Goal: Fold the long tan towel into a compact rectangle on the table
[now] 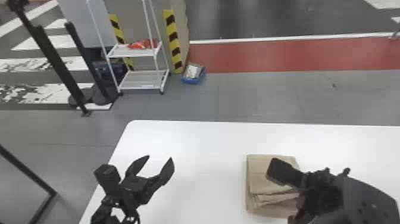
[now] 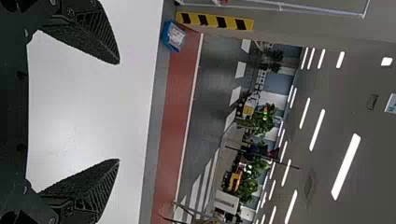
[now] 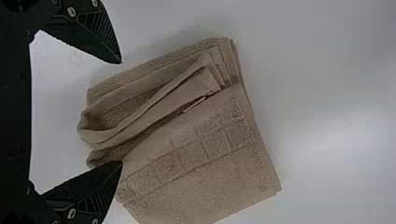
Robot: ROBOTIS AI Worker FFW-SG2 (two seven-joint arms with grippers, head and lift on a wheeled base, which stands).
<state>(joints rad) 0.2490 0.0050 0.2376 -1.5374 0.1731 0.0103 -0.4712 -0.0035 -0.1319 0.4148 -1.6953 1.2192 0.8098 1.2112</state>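
Observation:
The robot's right gripper should next grab the towel by its loose folded edge (image 1: 276,196) (image 3: 110,135), as that layer stands up while the rest of the towel lies flat.
My left gripper (image 1: 157,170) is over the left part of the table in the head view, open with nothing between its fingers. In the left wrist view the left gripper (image 2: 119,111) has its two fingers wide apart above bare white tabletop. The tan towel (image 1: 262,174) lies folded in a layered rectangle at the right of the table. My right gripper (image 1: 293,205) is at the towel's near right side, partly hidden by its own arm. In the right wrist view the right gripper (image 3: 122,112) stands open, one finger overlapping an edge of the towel (image 3: 201,172), whose loose folded layers show.
The white table (image 1: 190,140) has its left edge beneath the left arm. Beyond it on the floor stand a white shelf cart (image 1: 134,53), a blue bin (image 1: 193,74) and a black-framed stand (image 1: 59,64) at the left.

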